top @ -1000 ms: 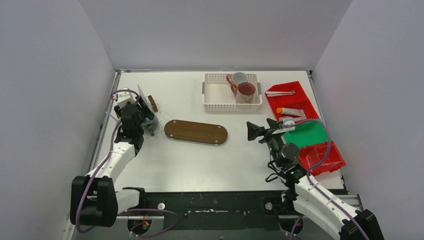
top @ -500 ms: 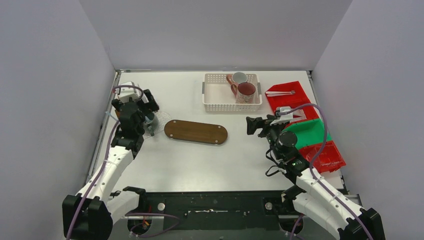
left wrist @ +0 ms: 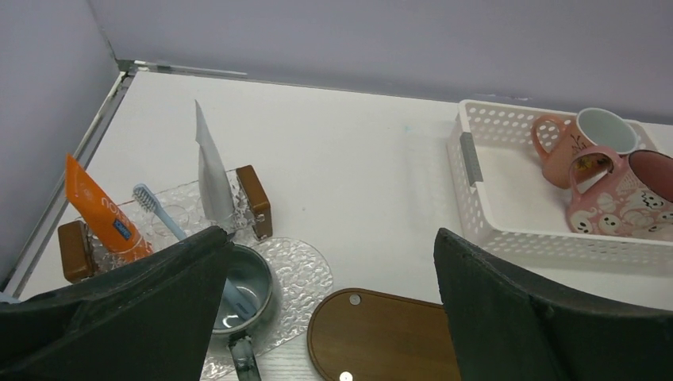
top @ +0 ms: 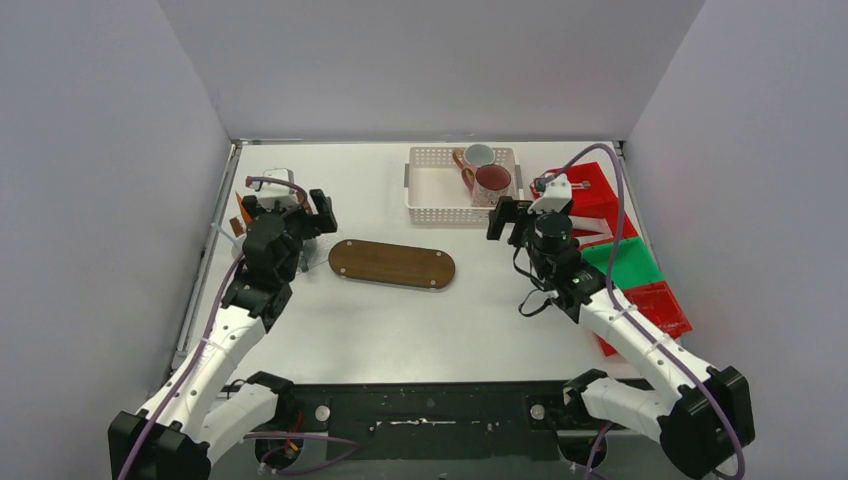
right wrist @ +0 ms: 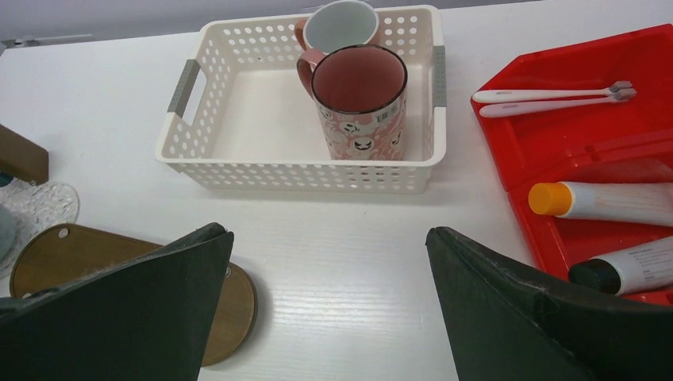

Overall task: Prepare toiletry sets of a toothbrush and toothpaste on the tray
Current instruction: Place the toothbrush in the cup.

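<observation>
The base of the pink mug needs to stay free for the tray [top: 392,263], so my right gripper should next grab the mug by its rim opposite the handle [top: 509,178].
A pink mug with white faces [right wrist: 361,95] and a salmon mug [right wrist: 340,24] stand in the white basket [right wrist: 238,163]. The wooden tray [top: 392,263] lies bare at mid-table. A grey-green mug [left wrist: 246,278] with a blue toothbrush in it sits on a glass coaster beside the tray. An orange tube [left wrist: 99,210] and a white tube [left wrist: 213,171] stand in a glass holder. My left gripper [left wrist: 333,232] is open and empty above the tray's left end. My right gripper [right wrist: 329,230] is open and empty, in front of the basket.
A red bin [right wrist: 603,151] at the right holds two white toothbrushes [right wrist: 548,99], an orange-capped tube [right wrist: 595,200] and a black-capped tube [right wrist: 627,268]. A green bin [top: 625,262] and another red bin [top: 655,305] lie nearer. Walls enclose the table on three sides.
My right arm has swung away from the bins and forward toward the basket. My left gripper has moved forward and to the right, off the glass holder. It opened wider; the right one stayed open.
</observation>
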Available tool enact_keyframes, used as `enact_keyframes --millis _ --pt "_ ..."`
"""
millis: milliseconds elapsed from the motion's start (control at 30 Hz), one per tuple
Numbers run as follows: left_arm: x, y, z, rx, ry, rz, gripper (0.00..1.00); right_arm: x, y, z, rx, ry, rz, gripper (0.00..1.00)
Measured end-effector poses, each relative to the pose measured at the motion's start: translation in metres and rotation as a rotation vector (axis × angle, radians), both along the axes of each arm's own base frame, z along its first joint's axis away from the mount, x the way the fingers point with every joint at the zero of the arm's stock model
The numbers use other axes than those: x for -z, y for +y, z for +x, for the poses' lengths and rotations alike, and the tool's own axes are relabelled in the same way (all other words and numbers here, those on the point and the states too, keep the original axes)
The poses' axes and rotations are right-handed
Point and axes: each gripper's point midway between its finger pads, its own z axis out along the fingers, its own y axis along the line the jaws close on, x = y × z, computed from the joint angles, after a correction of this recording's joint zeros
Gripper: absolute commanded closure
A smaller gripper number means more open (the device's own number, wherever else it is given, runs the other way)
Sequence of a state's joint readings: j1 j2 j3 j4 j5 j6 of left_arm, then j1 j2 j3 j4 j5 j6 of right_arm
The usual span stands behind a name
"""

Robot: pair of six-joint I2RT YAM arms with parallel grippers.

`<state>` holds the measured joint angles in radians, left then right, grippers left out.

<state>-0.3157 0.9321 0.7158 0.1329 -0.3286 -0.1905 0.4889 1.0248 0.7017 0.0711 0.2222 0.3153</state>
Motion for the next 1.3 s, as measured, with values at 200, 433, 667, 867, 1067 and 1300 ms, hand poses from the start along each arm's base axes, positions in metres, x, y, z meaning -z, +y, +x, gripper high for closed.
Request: enact_keyframes --millis 200,433,667,867,1067,1300 --pt "0.002 -0.018 -0.003 0.064 0.007 0.001 0.03 -0.003 -0.001 0.033 0.062 0.068 -0.014 0.02" --pt "0.002 -0.039 -0.009 0.136 0.008 -0.004 0.03 0.017 -0.004 0.074 0.147 0.173 0.008 0.09" --pt "0.002 -0.053 -0.012 0.183 0.009 -0.010 0.03 0.039 -0.009 0.108 0.232 0.263 0.050 0.20" --pt "0.003 -0.061 -0.014 0.214 0.013 -0.010 0.03 0.064 -0.011 0.134 0.288 0.332 0.077 0.30" --pt "0.005 -0.066 -0.015 0.227 0.016 -0.009 0.03 0.085 -0.011 0.152 0.324 0.383 0.080 0.35" --pt "0.005 -0.068 -0.016 0.235 0.016 -0.009 0.03 0.097 -0.008 0.169 0.342 0.402 0.083 0.43"
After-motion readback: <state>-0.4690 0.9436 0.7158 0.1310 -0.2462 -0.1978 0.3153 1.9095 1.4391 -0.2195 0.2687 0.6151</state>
